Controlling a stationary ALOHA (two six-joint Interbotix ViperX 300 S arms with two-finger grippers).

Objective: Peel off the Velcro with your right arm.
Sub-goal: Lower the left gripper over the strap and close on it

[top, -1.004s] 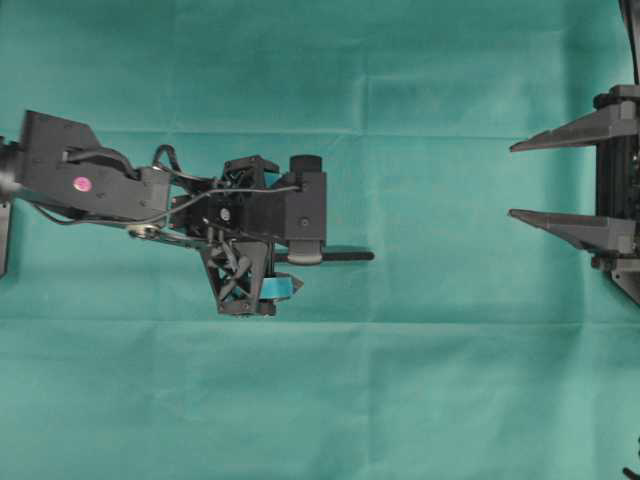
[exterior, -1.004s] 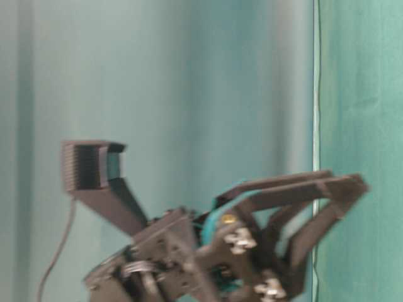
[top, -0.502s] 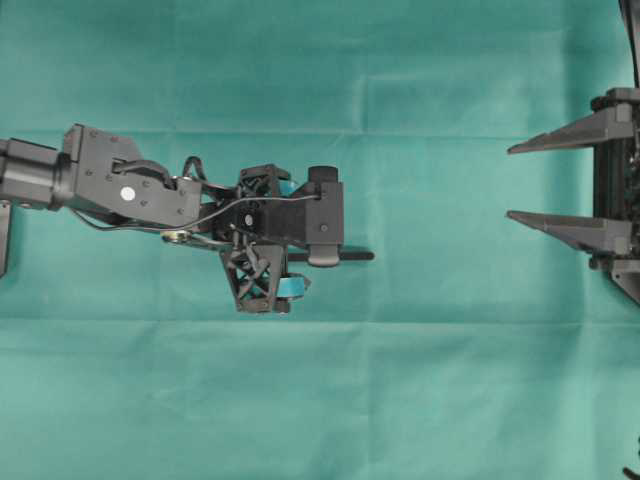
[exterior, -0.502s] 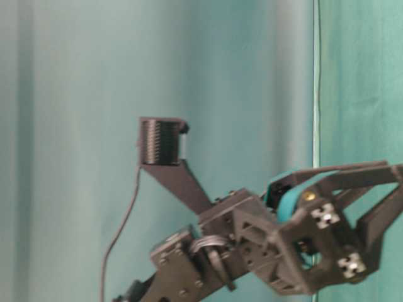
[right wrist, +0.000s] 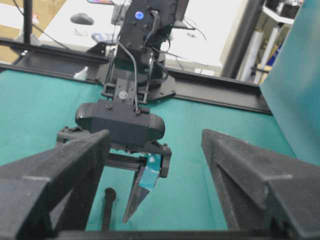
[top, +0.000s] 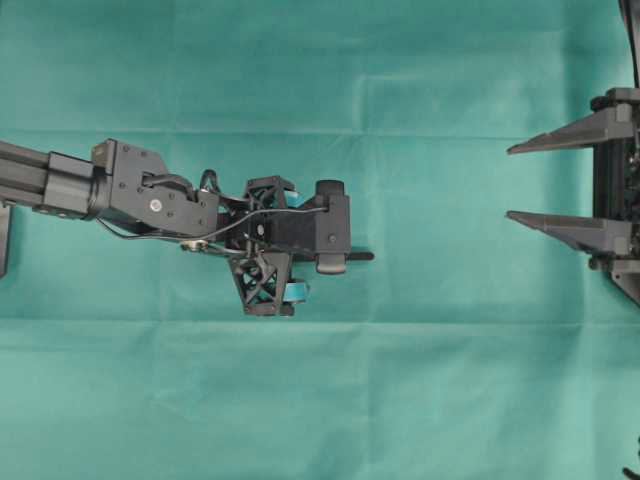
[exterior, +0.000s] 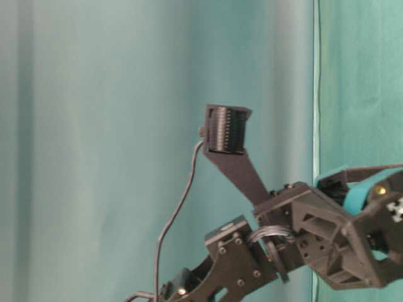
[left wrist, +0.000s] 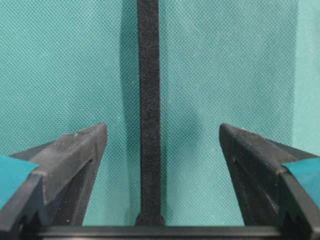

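Note:
I should close my left gripper on the black Velcro strip (left wrist: pixel 150 130) now. My left gripper's fingers reach down beside both edges of the Velcro strip.
The Velcro (left wrist: pixel 149 100), a thin black strip, lies flat on the green cloth. In the left wrist view it runs lengthwise between the teal-taped fingers (left wrist: pixel 75 150) of my left gripper (left wrist: pixel 162 126), which is open and straddles it from above. Overhead, only the Velcro's right end (top: pixel 360 256) sticks out from under the left gripper (top: pixel 297 242). The right wrist view shows its rounded end (right wrist: pixel 108 194) beside a taped finger (right wrist: pixel 142 192). At the far right of the overhead view my right gripper (top: pixel 510 182) is open and holds nothing, well apart from the strip.
Green cloth (top: pixel 430 380) with fold creases covers the table. A green backdrop (exterior: pixel 94 126) stands upright behind it. The left wrist camera (exterior: pixel 225 129) sits high on its bracket. A black rail (right wrist: pixel 215 100) and lab clutter lie beyond the table's far edge.
The left arm has come down, lowering its open gripper toward the Velcro. The right arm and the strip have stayed still.

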